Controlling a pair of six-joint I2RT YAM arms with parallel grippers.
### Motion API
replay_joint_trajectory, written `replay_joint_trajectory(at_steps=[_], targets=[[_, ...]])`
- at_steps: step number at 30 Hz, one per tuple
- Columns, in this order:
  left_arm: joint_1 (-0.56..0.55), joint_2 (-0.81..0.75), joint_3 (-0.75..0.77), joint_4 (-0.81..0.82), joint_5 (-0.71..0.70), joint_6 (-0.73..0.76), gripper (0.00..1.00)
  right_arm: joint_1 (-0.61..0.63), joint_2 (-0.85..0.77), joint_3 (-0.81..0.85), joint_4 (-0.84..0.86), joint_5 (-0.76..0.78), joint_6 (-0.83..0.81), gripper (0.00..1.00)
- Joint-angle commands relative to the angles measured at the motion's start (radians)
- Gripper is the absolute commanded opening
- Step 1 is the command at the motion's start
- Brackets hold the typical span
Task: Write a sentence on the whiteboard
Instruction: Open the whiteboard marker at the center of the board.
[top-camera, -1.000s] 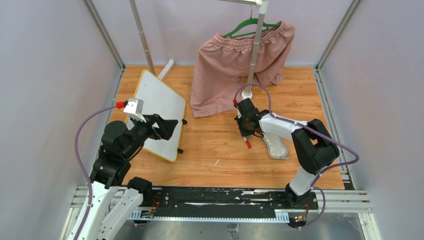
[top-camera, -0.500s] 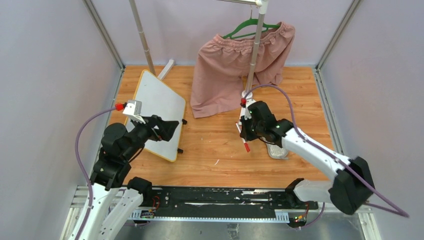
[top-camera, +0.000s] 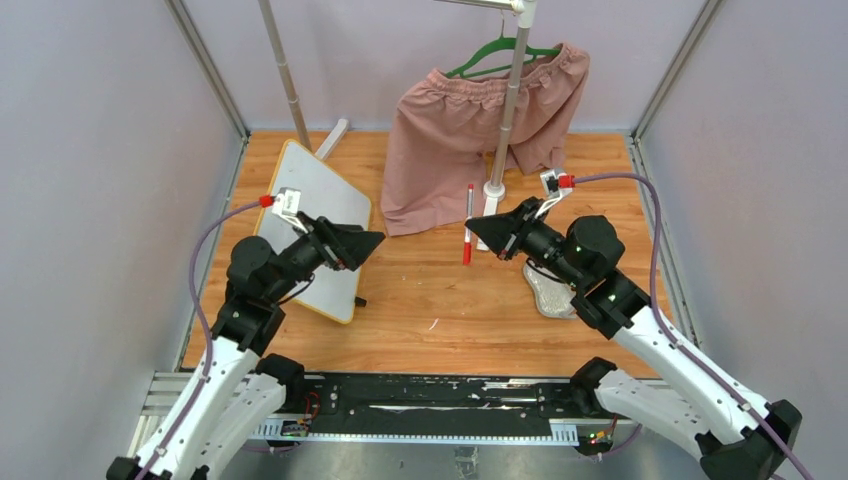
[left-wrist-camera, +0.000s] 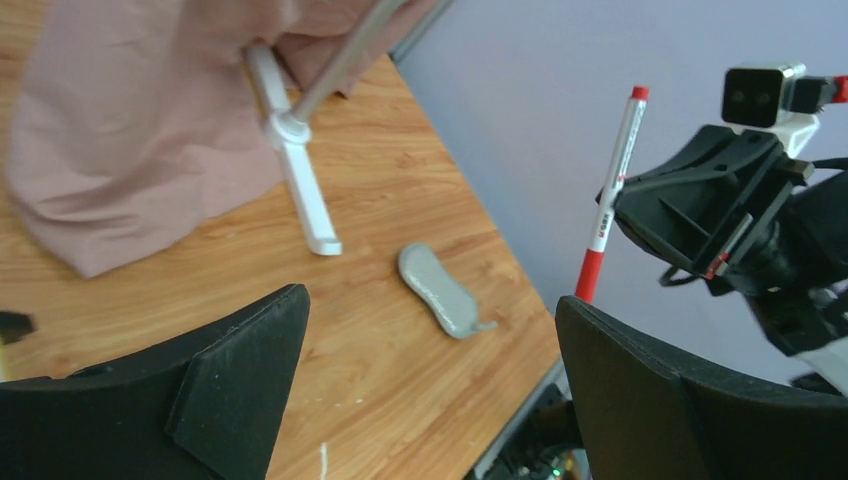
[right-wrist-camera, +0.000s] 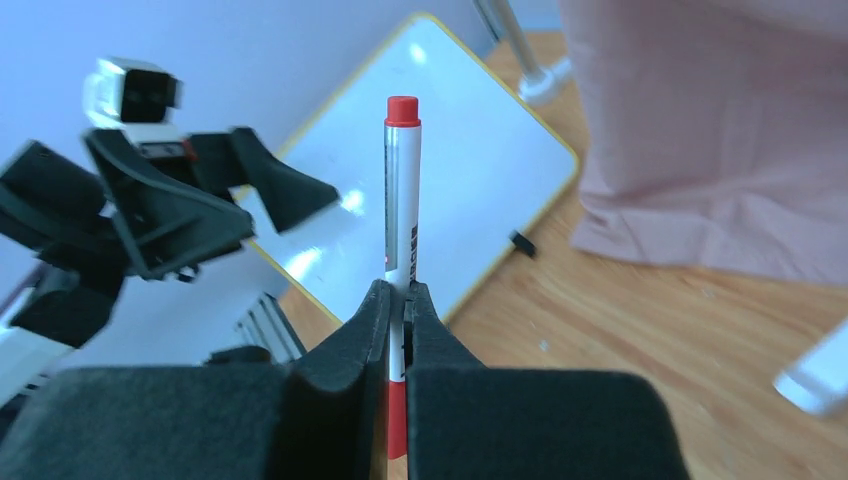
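My left gripper grabs the marker's red cap (top-camera: 467, 254) next, to uncap the marker for writing on the whiteboard (top-camera: 325, 195).
The whiteboard (top-camera: 325, 195), white with a yellow frame, lies at the left of the table. It shows again in the right wrist view as the whiteboard (right-wrist-camera: 480, 190), blank where visible. The sentence is not in view. My right gripper (top-camera: 476, 231) hangs over the table's middle, pointing left, shut on a white marker (top-camera: 468, 215) with a red cap that stands upright. In its wrist view the right gripper (right-wrist-camera: 400, 300) pinches the marker (right-wrist-camera: 403, 200) at mid-barrel. My left gripper (top-camera: 372, 240) faces it at the board's right edge, open and empty, as the left gripper (left-wrist-camera: 430, 400) also shows.
Pink shorts (top-camera: 470, 130) hang on a green hanger from a rack whose pole (top-camera: 510, 100) and white foot (left-wrist-camera: 300, 190) stand at the back. A grey eraser (top-camera: 550, 290) lies right of centre. A second pole (top-camera: 285, 70) rises behind the board. Walls close three sides.
The right arm swung up and out, turning its gripper to point left with the marker now upright. The left gripper moved right, toward the board's right edge.
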Motion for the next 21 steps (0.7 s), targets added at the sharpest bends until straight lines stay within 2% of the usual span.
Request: replay_joint_trajectory(at_steps=[1, 6, 12, 21], targets=[[-0.08, 0.107, 0.072, 0.16, 0.128, -0.042, 1.0, 0.04, 0.018, -0.064, 0.381, 0.018, 0.169, 0.0], [-0.179, 0.164, 0.126, 0.227, 0.11, -0.054, 0.98, 0.099, 0.065, -0.089, 0.592, 0.102, 0.235, 0.0], [-0.189, 0.22, 0.175, 0.241, 0.139, -0.08, 0.94, 0.136, 0.124, -0.075, 0.728, 0.144, 0.295, 0.0], [-0.25, 0.318, 0.244, 0.291, 0.202, -0.106, 0.87, 0.184, 0.199, -0.037, 0.811, 0.151, 0.352, 0.0]])
